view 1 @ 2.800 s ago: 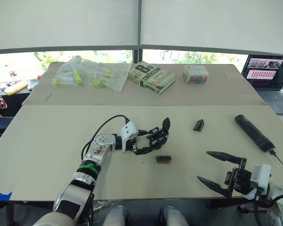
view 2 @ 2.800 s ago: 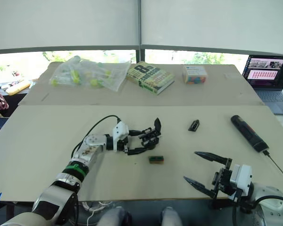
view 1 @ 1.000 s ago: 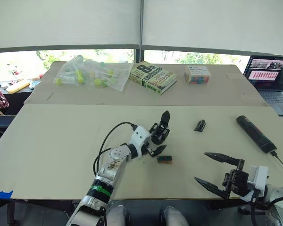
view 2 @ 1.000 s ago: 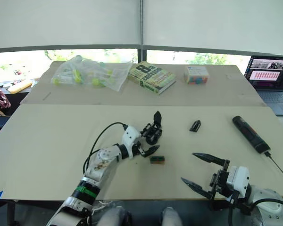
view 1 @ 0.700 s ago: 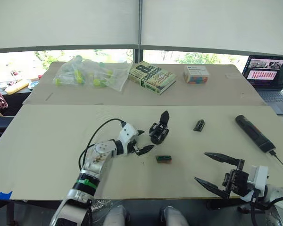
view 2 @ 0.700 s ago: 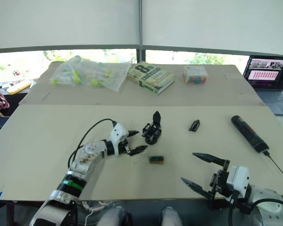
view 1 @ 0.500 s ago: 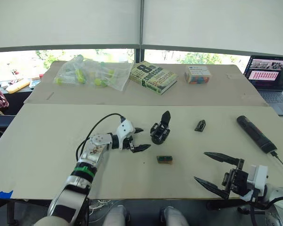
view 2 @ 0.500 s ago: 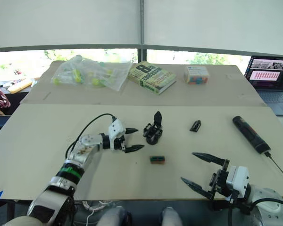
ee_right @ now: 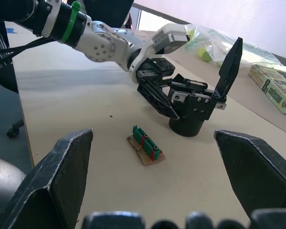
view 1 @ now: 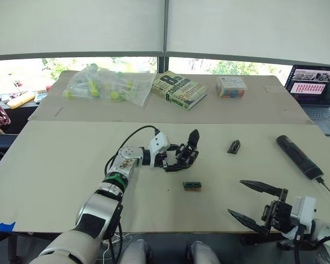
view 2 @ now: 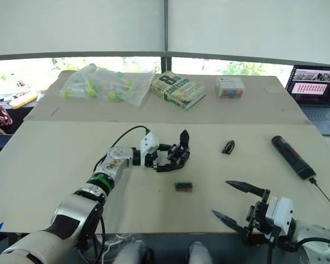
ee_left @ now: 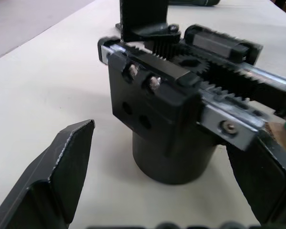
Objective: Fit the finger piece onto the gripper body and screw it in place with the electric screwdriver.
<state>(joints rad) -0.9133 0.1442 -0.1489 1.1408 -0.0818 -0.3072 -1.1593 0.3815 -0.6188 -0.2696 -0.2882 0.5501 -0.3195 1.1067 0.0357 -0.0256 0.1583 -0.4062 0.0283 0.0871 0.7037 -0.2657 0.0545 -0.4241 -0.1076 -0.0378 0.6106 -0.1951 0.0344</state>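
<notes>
The gripper body needs to stay steady while the finger piece is screwed on, but my left gripper will next close on its round base (ee_left: pixel 174 160) only briefly, then open and back away before it later grabs the base again.
The gripper body (view 1: pixel 188 154) is a chunky black block on a round base, standing mid-table with its pointed finger up. My left gripper (view 1: pixel 177 158) is open, one finger on each side of that base; in the left wrist view the body (ee_left: pixel 176 114) sits between the fingers (ee_left: pixel 62 167) with a gap showing. The finger piece (view 1: pixel 233 146), a small black wedge, lies to the right of the body. Further right lies the electric screwdriver (view 1: pixel 297 156), bit toward the near edge. My right gripper (view 1: pixel 257 205) hovers wide open and holds nothing, near the table's front right edge.
A small green-brown box (view 1: pixel 191 186) lies just in front of the gripper body. On the far table are a plastic bag of tubes (view 1: pixel 107 85), a book (view 1: pixel 177 89) and a coloured box (view 1: pixel 230 86). A laptop (view 1: pixel 313 93) stands at the far right.
My left gripper has moved right, from beside the gripper body to having its open fingers around the base. The right gripper has hardly moved.
</notes>
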